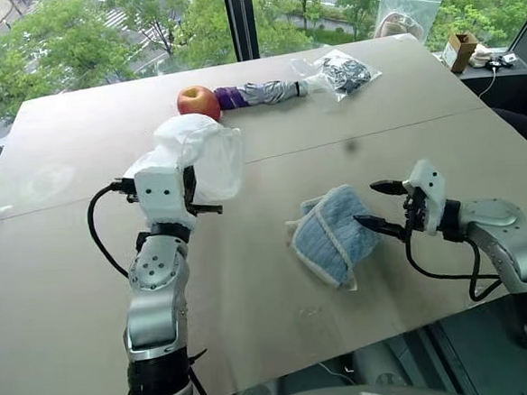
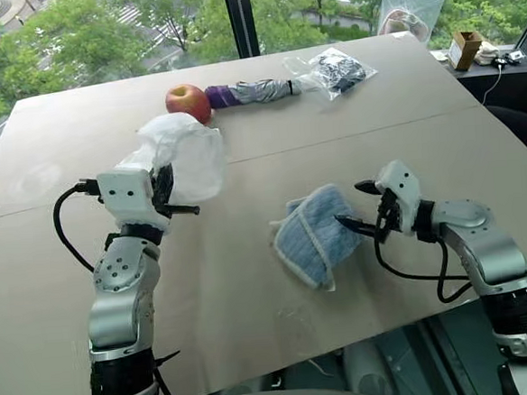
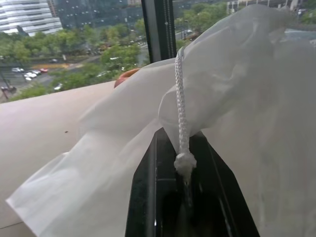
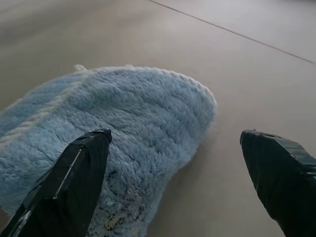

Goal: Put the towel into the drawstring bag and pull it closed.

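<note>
My right gripper pinches the towel by its rounded folded edge (image 1: 369,235) next, since the rest of the towel spreads wider than the open fingers.
The thin white drawstring bag (image 1: 204,152) hangs bunched and lifted off the table at the left, with my left gripper (image 1: 190,186) shut on it. In the left wrist view the black fingers (image 3: 148,197) pinch the fabric, and a knotted white string (image 3: 183,159) lies over them. The light-blue towel (image 1: 331,233) lies crumpled on the table right of centre. My right gripper (image 1: 365,203) is open just beside the towel's right edge. In the right wrist view one finger (image 4: 74,177) is over the towel (image 4: 133,123) and the other stands over bare table.
At the back of the table (image 1: 90,300) lie a red apple (image 1: 198,101), a folded purple-grey umbrella (image 1: 258,93) and a clear plastic pouch with dark contents (image 1: 345,70). Beyond the far right corner are another plastic bag (image 1: 406,14) and a small cardboard box (image 1: 461,50).
</note>
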Tool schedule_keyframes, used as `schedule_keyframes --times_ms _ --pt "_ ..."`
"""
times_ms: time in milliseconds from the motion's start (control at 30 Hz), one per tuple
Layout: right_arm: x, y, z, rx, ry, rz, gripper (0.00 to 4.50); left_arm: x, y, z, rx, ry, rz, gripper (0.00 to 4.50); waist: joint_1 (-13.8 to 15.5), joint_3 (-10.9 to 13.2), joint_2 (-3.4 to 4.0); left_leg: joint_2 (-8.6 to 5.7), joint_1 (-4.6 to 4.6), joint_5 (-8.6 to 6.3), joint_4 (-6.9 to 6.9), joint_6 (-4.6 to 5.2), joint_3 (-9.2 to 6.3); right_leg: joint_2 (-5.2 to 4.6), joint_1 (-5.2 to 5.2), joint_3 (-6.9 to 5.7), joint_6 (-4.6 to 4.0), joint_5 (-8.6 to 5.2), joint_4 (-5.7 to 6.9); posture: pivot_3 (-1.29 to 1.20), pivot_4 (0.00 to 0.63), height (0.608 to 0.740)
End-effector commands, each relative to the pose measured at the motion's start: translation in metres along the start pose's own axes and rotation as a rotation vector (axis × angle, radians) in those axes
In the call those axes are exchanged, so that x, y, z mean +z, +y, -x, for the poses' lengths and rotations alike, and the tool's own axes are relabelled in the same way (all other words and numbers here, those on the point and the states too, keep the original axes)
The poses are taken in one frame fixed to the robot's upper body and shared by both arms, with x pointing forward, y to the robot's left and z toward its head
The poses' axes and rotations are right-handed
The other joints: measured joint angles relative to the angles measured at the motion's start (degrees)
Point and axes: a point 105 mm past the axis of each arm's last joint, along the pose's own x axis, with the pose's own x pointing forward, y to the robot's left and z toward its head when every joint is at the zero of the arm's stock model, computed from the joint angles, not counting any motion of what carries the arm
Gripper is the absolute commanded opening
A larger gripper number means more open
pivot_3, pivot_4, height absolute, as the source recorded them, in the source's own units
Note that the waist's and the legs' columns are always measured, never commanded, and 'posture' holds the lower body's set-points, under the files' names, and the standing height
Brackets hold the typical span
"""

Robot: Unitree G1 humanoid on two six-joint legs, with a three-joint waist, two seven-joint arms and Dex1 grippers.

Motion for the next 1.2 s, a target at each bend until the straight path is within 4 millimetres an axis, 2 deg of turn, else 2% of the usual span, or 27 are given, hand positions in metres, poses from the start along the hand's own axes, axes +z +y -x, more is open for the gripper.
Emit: schedule_keyframes --times_ms 33,167,267,333,467,633,833,967,1000,1067,1167,1200 --pt "0.005 0.004 -0.003 -0.025 0.017 -0.048 4.5 0.024 -0.004 -0.002 -0.062 -0.056 0.073 0.06 0.0 0.0 0.0 0.0 -0.01 0.0 0.0 0.0 0.0 0.02 0.0 -0.02 0.0 0.0 0.0 0.0 0.15 0.74" --pt "-0.021 0.02 -0.007 -0.026 0.128 -0.191 4.5 0.023 -0.007 -0.004 -0.139 -0.023 0.051 0.06 0.1 0.0 0.0 0.0 -0.06 0.01 0.01 -0.01 0.01 0.06 0.01 -0.18 -0.01 -0.01 0.0 0.0 0.15 0.74" --pt "-0.035 0.036 -0.013 0.017 0.165 -0.393 4.5 0.017 -0.004 -0.005 -0.137 0.008 0.056 0.06 -0.1 0.0 -0.03 0.01 -0.09 0.01 0.0 -0.01 -0.03 0.06 0.01 -0.23 -0.02 -0.01 0.0 0.0 0.15 0.74" --pt "-0.037 0.048 -0.016 0.072 0.165 -0.508 4.5 0.015 -0.005 -0.004 -0.141 0.016 0.067 0.06 0.0 -0.1 -0.16 0.0 -0.09 0.01 0.01 -0.01 -0.04 0.05 0.01 -0.23 -0.02 -0.01 0.0 0.0 0.15 0.74" --pt "-0.028 0.079 -0.022 0.252 0.118 -0.719 4.5 0.01 -0.01 -0.002 -0.152 0.033 0.083 0.06 -0.2 -0.3 -0.33 0.07 -0.07 0.0 -0.01 -0.01 -0.08 0.12 0.02 -0.32 -0.03 -0.02 0.0 0.0 0.15 0.74" --pt "-0.027 0.099 -0.028 0.353 0.168 -0.711 4.5 0.006 -0.012 -0.001 -0.157 0.046 0.086 0.06 -0.3 -0.3 -0.31 0.12 -0.02 0.01 -0.06 -0.01 -0.09 0.2 0.02 -0.32 -0.05 -0.02 0.03 0.0 0.15 0.74" --pt "-0.042 0.106 -0.039 0.379 0.298 -0.596 4.5 0.003 -0.014 -0.001 -0.159 0.057 0.089 0.06 -0.8 -0.4 -0.39 0.13 0.13 0.0 -0.05 -0.01 -0.03 0.22 0.1 -0.29 -0.04 -0.02 0.03 0.0 0.15 0.74" --pt "-0.057 0.106 -0.046 0.342 0.379 -0.512 3.41 0.001 -0.012 -0.001 -0.156 0.062 0.094 0.0 -1.7 -0.6 -0.59 0.18 0.27 0.0 -0.08 -0.01 -0.05 0.3 0.2 -0.29 -0.04 -0.03 0.05 0.0 0.15 0.74" --pt "-0.057 0.104 -0.046 0.332 0.383 -0.51 2.6 0.001 -0.011 -0.001 -0.154 0.062 0.096 0.0 -1.7 -0.6 -0.64 0.22 0.36 0.0 -0.1 -0.01 -0.05 0.34 0.25 -0.29 -0.05 -0.04 0.05 0.0 0.15 0.74" --pt "-0.056 0.1 -0.047 0.315 0.372 -0.517 1.9 0.001 -0.01 -0.001 -0.148 0.063 0.104 0.0 -1.7 -0.6 -0.64 0.26 0.41 0.0 -0.11 -0.01 -0.07 0.39 0.28 -0.28 -0.06 -0.04 0.05 0.0 0.15 0.74" --pt "-0.049 0.098 -0.047 0.322 0.323 -0.564 0.44 0.0 -0.01 -0.002 -0.146 0.064 0.115 0.0 -1.7 -0.7 -0.65 0.26 0.4 0.0 -0.11 -0.01 -0.07 0.38 0.28 -0.27 -0.07 -0.04 0.05 0.0 0.15 0.74" --pt "-0.044 0.097 -0.047 0.328 0.294 -0.591 0.08 0.0 -0.01 -0.002 -0.148 0.065 0.119 0.0 -1.7 -0.7 -0.65 0.26 0.4 0.0 -0.12 -0.01 -0.05 0.38 0.28 -0.25 -0.07 -0.04 0.05 0.0 0.15 0.74"
